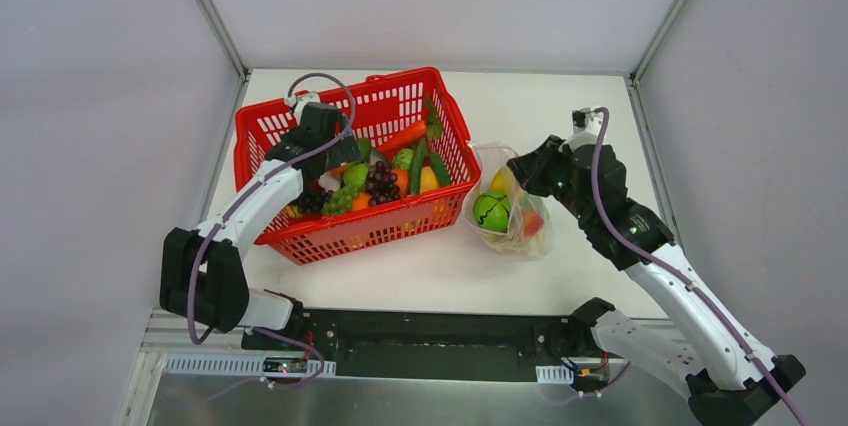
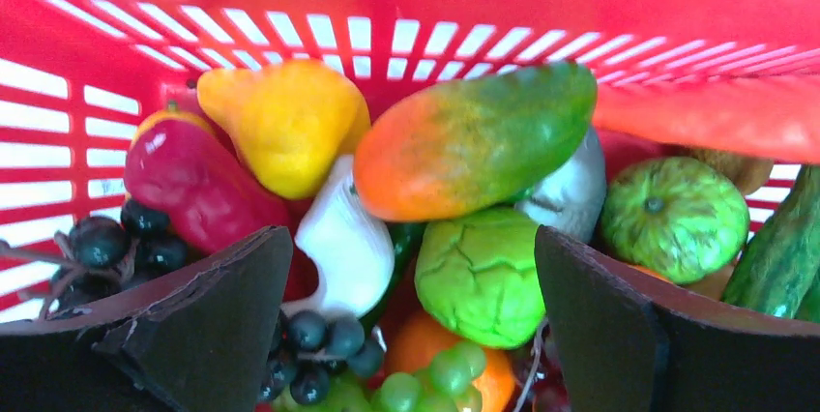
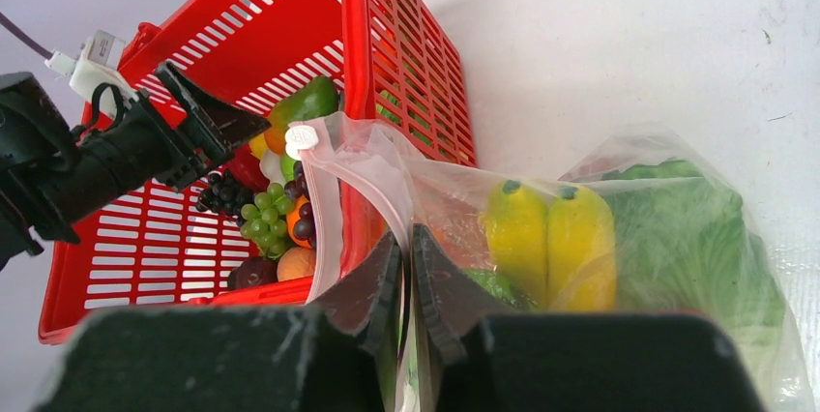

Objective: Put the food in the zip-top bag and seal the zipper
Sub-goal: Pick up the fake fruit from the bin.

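My left gripper will next take hold of the orange-green mango across its sides near the orange end [image 1: 342, 167]. The green end then stays free to go into the zip-top bag [image 1: 510, 214].
The zip-top bag [image 1: 510, 214] lies right of the basket, with yellow bananas [image 3: 551, 238] and a leafy cabbage [image 3: 696, 238] inside. My right gripper [image 3: 406, 233] is shut on the bag's mouth edge, and the pink zipper [image 3: 372, 180] runs from its white slider [image 3: 302, 136] down into the jaws. In the top view the right gripper [image 1: 520, 168] sits at the bag's upper right. My left gripper [image 1: 335, 151] hangs open inside the basket. Between and below its fingers lie more food: a wrinkled green piece [image 2: 479, 277], a white bulb [image 2: 343, 238], grapes [image 2: 319, 344] and an orange-green mango [image 2: 474, 136].
The red mesh basket [image 1: 300, 126] stands at the table's back left, heaped with toy fruit and vegetables. Its wall [image 2: 387, 6] rises close beyond the left gripper. The bag's mouth leans against the basket's right side [image 3: 406, 44]. White walls enclose the table.
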Tool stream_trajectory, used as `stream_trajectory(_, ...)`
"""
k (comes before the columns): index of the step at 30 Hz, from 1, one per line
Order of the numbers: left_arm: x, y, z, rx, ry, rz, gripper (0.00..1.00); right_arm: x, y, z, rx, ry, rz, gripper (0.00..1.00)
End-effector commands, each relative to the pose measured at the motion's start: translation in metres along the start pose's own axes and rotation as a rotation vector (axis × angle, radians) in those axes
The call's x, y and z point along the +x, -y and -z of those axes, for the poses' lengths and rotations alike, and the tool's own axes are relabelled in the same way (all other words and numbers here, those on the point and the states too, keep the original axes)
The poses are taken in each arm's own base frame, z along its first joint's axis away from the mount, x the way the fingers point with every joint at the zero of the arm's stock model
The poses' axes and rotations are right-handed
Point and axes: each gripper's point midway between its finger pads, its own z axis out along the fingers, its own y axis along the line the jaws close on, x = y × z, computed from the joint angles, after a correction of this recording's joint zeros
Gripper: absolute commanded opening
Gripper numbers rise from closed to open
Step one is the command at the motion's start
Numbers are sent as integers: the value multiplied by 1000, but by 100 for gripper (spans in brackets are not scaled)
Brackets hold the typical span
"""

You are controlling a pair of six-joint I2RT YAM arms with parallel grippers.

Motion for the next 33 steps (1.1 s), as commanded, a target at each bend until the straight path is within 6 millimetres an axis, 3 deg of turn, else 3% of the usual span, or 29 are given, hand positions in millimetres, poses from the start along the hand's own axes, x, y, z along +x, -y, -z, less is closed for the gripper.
stream_trajectory(1,-42,20,-17,78,70,-25,99,-16,-14,8,-55,48,2,11)
stream_trajectory(5,-54,34,-45,103,107,-111,99,-17,-13,11,-54,55,4,11)
stream_trajectory(9,-42,46,-69,165,80,-177,99,-19,-12,14,-43,61,13,11)
stream_trajectory(14,-20,40,-83,190,-5,-141,99,-18,-12,15,-46,55,12,11)
stream_trajectory(18,-5,45,-82,280,-80,-54,94,-15,-14,11,-51,33,14,12)
stream_trajectory(24,12,53,-69,376,-151,-79,79,-14,-16,10,-58,28,16,12)
stream_trajectory(33,14,52,-55,432,-71,-55,68,-14,-11,14,-48,42,7,12)
